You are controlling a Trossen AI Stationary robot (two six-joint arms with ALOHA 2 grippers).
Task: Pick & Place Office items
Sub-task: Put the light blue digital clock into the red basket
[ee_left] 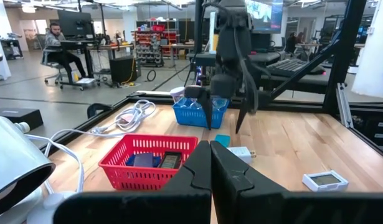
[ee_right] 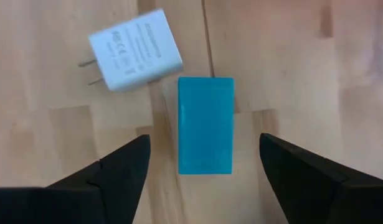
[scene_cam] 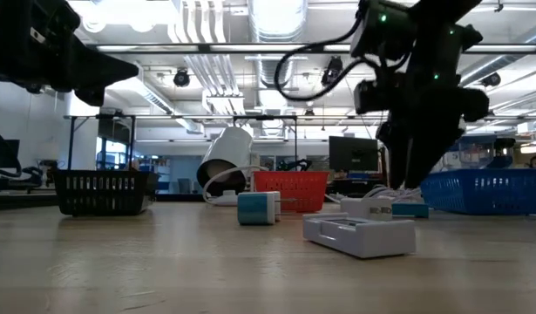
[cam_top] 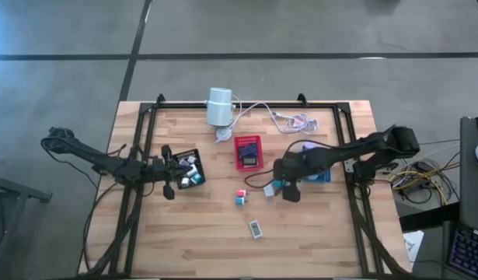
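My fingers stop above the teal block (cam_top: 277,183) (ee_right: 205,124), so closing now would miss the block. My right gripper lowers first, then closes on the block.
My right gripper (ee_right: 203,140) hangs open over the table's middle (cam_top: 288,192), fingers pointing down above a teal block (ee_right: 205,124) without touching it. The block lies flat on the wood, next to a white plug-in charger (ee_right: 135,50). A teal plug-in charger, a small pink piece (cam_top: 240,196) and a white flat piece (cam_top: 256,229) lie nearer the table's near edge. Several small pieces sit in the black tray (cam_top: 188,169). My left gripper (cam_top: 168,190) is shut, empty, above that tray's left side; its closed fingers (ee_left: 210,155) show in the left wrist view.
A red tray (cam_top: 248,152) with dark items stands mid-table. A blue tray (cam_top: 320,175) sits partly under my right arm. At the far edge lie a white cylinder (cam_top: 219,106) and its cable (cam_top: 289,118). Black frame rails run along both sides. People sit in the room beyond.
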